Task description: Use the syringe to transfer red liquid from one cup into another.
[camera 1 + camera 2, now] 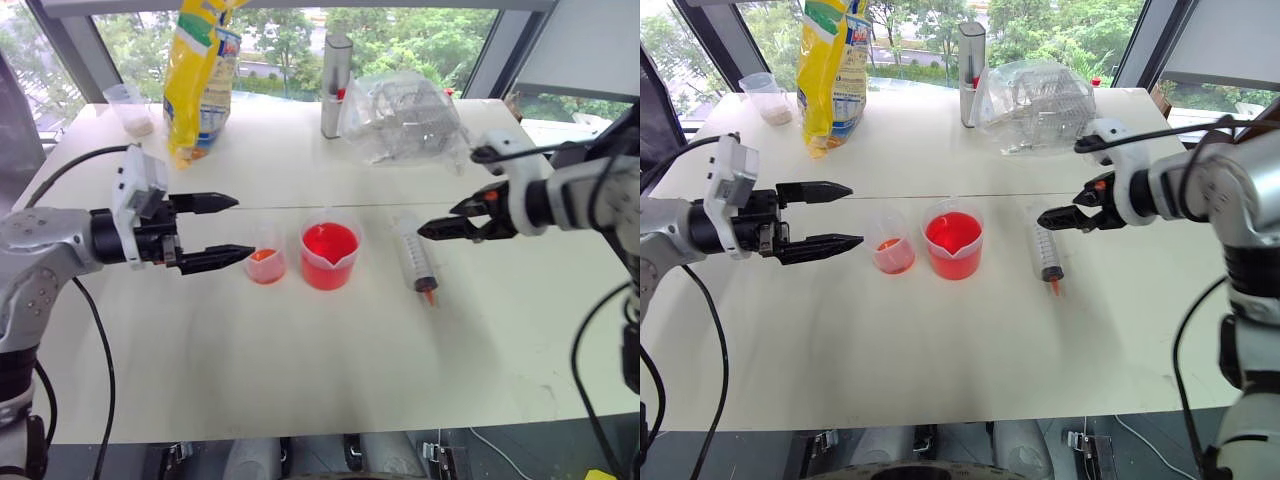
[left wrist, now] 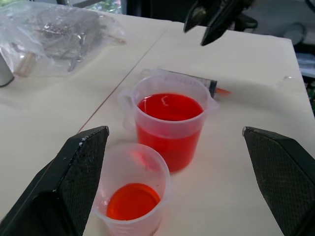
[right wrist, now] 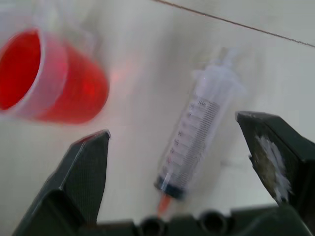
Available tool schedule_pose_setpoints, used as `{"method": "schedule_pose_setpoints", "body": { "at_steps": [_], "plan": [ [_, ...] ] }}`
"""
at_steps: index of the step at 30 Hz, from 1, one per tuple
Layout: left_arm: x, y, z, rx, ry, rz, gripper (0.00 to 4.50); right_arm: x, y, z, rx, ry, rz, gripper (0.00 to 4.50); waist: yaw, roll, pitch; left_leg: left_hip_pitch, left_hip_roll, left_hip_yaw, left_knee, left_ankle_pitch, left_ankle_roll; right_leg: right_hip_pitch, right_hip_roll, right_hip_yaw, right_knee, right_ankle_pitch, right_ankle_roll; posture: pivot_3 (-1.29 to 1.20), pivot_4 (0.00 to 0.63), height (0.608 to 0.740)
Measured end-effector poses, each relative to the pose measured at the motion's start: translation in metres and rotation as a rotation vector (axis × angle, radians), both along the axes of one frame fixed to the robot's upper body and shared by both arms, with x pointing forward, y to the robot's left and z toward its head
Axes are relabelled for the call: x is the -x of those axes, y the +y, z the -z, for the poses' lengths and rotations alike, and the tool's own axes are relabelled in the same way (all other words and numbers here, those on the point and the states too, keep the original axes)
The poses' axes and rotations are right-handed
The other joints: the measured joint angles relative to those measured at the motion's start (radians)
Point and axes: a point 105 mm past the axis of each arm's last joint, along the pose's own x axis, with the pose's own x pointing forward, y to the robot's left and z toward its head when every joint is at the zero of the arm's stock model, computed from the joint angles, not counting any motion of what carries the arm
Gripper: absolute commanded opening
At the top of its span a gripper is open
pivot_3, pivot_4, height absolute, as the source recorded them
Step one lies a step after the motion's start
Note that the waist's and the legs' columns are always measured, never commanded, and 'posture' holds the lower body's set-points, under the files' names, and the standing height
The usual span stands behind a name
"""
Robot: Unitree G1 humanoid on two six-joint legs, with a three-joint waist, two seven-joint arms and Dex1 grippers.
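I should next use my right gripper to grab the middle of the syringe's body [image 1: 414, 250], because the syringe is long and has a thin orange tip [image 1: 430, 297] at one end.
The syringe [image 1: 413, 255] lies flat on the white table [image 1: 300, 370], its orange tip toward the front edge. My right gripper [image 1: 428, 230] hangs open just above its plunger end, apart from it; in the right wrist view the syringe [image 3: 197, 132] lies between the spread fingers. Left of the syringe stands the spouted cup [image 1: 329, 255], partly filled with red liquid [image 2: 170, 108]. The smaller cup [image 1: 266, 262] beside it holds a little orange-red at its base. My left gripper [image 1: 240, 228] is open and level, its lower fingertip close to the small cup, holding nothing.
At the back of the table stand a yellow bag [image 1: 200, 75], a tall grey bottle [image 1: 336, 85], a crumpled clear plastic bag [image 1: 405, 120] and a clear cup with white powder [image 1: 132, 108]. A seam [image 1: 400, 207] runs across the table behind the cups.
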Motion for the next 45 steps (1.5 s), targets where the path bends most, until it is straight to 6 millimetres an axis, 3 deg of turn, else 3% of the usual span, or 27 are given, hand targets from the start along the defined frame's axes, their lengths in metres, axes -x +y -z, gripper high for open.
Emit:
{"method": "schedule_pose_setpoints", "body": {
  "at_steps": [6, 10, 23, 26, 30, 35, 39, 41, 45],
  "plan": [
    [-0.003, -0.003, 0.004, -0.002, 0.003, 0.002, 4.50, -0.027, 0.006, 0.032, 0.013, 0.169, 0.134, 4.46, 0.001, 0.000, 0.000, -0.001, -0.001, 0.001, 0.000, -0.001, 0.001, -0.001, -0.001, 0.000, 0.000, 0.002, 0.003, 0.00, 0.150, 0.740],
    [-0.002, -0.005, 0.004, -0.005, -0.007, -0.007, 4.50, -0.031, 0.008, 0.053, 0.068, 0.234, 0.173, 4.46, 0.001, 0.000, 0.000, -0.001, -0.001, 0.000, -0.001, -0.001, 0.002, -0.001, -0.001, 0.000, -0.001, 0.002, 0.003, 0.00, 0.150, 0.740],
    [0.001, -0.011, 0.004, 0.014, -0.016, -0.031, 4.50, -0.029, 0.023, 0.085, 0.165, 0.297, 0.153, 4.46, -0.003, 0.000, 0.000, -0.001, -0.001, 0.000, 0.000, -0.001, 0.002, 0.000, -0.001, 0.000, 0.000, 0.002, 0.004, 0.00, 0.150, 0.740],
    [0.001, -0.011, 0.003, 0.014, -0.018, -0.037, 4.50, -0.030, 0.023, 0.087, 0.177, 0.289, 0.153, 3.62, -0.003, 0.000, 0.000, 0.000, -0.001, 0.000, 0.000, -0.001, 0.002, 0.000, -0.001, -0.001, 0.000, 0.002, 0.004, 0.00, 0.150, 0.740],
    [0.000, -0.011, 0.003, 0.015, -0.020, -0.043, 4.50, -0.032, 0.021, 0.088, 0.183, 0.279, 0.163, 1.70, -0.007, 0.000, 0.000, 0.000, 0.000, 0.000, 0.000, -0.001, 0.002, 0.000, 0.000, 0.000, 0.000, 0.002, 0.004, 0.00, 0.150, 0.740],
    [0.000, -0.011, 0.002, 0.015, -0.023, -0.040, 4.50, -0.032, 0.019, 0.088, 0.163, 0.281, 0.179, 1.55, -0.005, 0.000, 0.000, 0.000, 0.000, 0.000, 0.000, -0.001, 0.002, 0.001, 0.000, 0.000, 0.000, 0.002, 0.004, 0.00, 0.150, 0.740],
    [-0.002, -0.012, -0.004, 0.020, -0.039, -0.034, 4.50, -0.030, 0.009, 0.085, 0.117, 0.260, 0.219, 1.55, 0.000, 0.000, 0.000, 0.000, -0.001, 0.000, 0.000, -0.001, 0.002, 0.000, 0.000, -0.001, 0.000, 0.002, 0.004, 0.00, 0.150, 0.740],
    [-0.003, -0.011, -0.008, 0.031, -0.046, -0.029, 4.50, -0.028, 0.002, 0.073, 0.091, 0.187, 0.212, 1.55, 0.005, 0.001, 0.000, -0.002, -0.002, -0.001, 0.000, -0.001, 0.002, -0.001, -0.001, -0.001, -0.001, 0.002, 0.004, 0.00, 0.150, 0.740],
    [-0.007, -0.009, -0.020, 0.057, -0.061, -0.019, 4.50, -0.031, 0.008, -0.001, -0.080, -0.154, 0.145, 1.55, -0.002, 0.001, 0.001, -0.002, -0.001, -0.001, 0.000, -0.001, 0.002, -0.001, 0.000, -0.001, -0.001, 0.002, 0.004, 0.00, 0.150, 0.740]
  ]
}}
